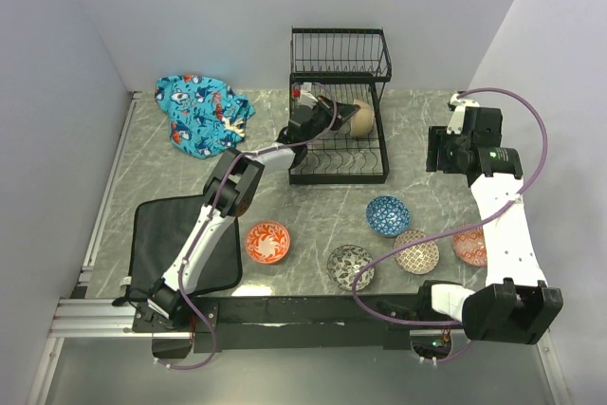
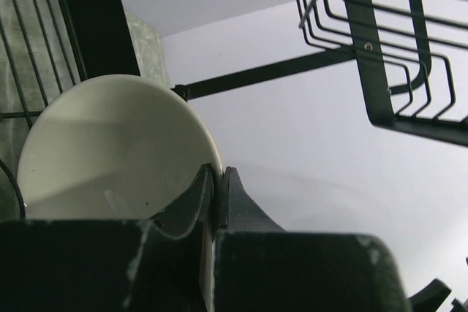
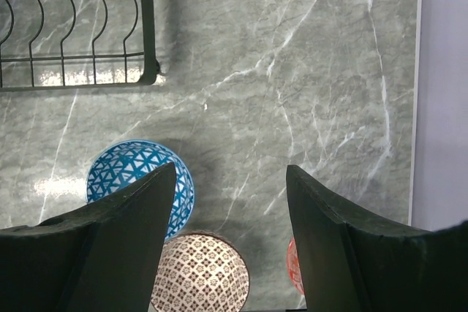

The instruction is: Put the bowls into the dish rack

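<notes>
I need to release the bowl from my left gripper now. The cream-white bowl [image 1: 361,118] is standing on edge inside the lower level of the rack, by the rack's wires, so it would rest there.
The black wire dish rack [image 1: 339,154] stands at the back middle of the table. My left gripper [image 1: 327,119] reaches into its lower tier and is shut on the rim of the cream-white bowl [image 1: 361,118]. In the left wrist view the fingers [image 2: 232,195] pinch the rim of that bowl [image 2: 110,147], with the rack's wires [image 2: 380,49] overhead. My right gripper [image 1: 438,151] hovers open and empty to the right of the rack. On the table lie the red-orange floral bowl [image 1: 268,241], black-and-white bowl [image 1: 350,266], blue bowl [image 1: 388,215], brown dotted bowl [image 1: 416,250] and salmon-orange bowl [image 1: 469,247].
A blue patterned cloth [image 1: 204,113] lies at the back left and a black mat [image 1: 180,244] at the front left. In the right wrist view the rack's corner [image 3: 148,71], the blue bowl [image 3: 124,169], the brown dotted bowl [image 3: 201,275] and the salmon-orange bowl [image 3: 292,264] show below the open gripper [image 3: 230,180].
</notes>
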{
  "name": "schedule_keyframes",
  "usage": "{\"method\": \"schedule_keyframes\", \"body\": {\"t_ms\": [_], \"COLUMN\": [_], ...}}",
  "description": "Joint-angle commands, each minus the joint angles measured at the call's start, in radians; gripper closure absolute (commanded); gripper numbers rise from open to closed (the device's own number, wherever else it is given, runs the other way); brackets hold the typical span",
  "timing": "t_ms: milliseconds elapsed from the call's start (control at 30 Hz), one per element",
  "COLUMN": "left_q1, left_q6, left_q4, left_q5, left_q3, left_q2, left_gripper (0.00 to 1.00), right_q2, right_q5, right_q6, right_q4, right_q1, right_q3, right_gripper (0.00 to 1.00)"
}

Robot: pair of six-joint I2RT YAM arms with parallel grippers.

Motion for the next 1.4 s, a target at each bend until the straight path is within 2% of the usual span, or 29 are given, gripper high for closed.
{"method": "schedule_keyframes", "body": {"t_ms": [0, 133, 200, 233, 333, 533, 900, 1067, 1100, 1267, 1367], "left_q1": [-0.009, -0.011, -0.011, -0.011, -0.013, -0.017, -0.023, -0.022, -0.022, -0.022, -0.014], "left_q6": [-0.030, -0.064, -0.055, -0.041, -0.015, 0.016, 0.099, 0.168, 0.181, 0.278, 0.290], "left_q4": [-0.157, -0.214, -0.197, -0.188, -0.146, -0.071, -0.093, -0.077, -0.109, -0.197, -0.186], "left_q5": [-0.012, -0.042, -0.032, -0.026, -0.009, 0.026, 0.035, 0.055, 0.054, 0.035, 0.050], "left_q3": [0.008, 0.011, 0.003, -0.002, -0.021, -0.092, -0.193, -0.227, -0.230, -0.268, -0.342], "left_q2": [0.055, 0.048, 0.045, 0.036, 0.012, -0.096, -0.226, -0.266, -0.280, -0.333, -0.381], "left_gripper": [0.99, 0.91, 0.84, 0.76, 0.68, 0.63, 0.54, 0.46, 0.31, 0.29, 0.29], "right_q2": [0.000, -0.007, -0.012, -0.012, -0.017, -0.023, -0.061, -0.098, -0.101, -0.129, -0.148], "right_q5": [0.018, 0.018, 0.016, 0.014, 0.008, -0.007, -0.032, -0.041, -0.041, -0.042, -0.045], "right_q6": [-0.011, -0.010, -0.010, -0.010, -0.005, 0.005, 0.021, 0.027, 0.027, 0.031, 0.035], "right_q4": [0.027, 0.029, 0.029, 0.030, 0.027, 0.027, 0.032, 0.027, 0.026, 0.021, 0.021], "right_q1": [-0.007, -0.007, -0.006, -0.007, -0.007, -0.007, -0.007, -0.007, -0.009, -0.009, -0.007], "right_q3": [0.046, 0.035, 0.032, 0.032, 0.039, 0.058, 0.077, 0.062, 0.062, 0.068, 0.065], "right_gripper": [0.30, 0.31, 0.31, 0.30, 0.31, 0.31, 0.31, 0.30, 0.30, 0.30, 0.30]}}
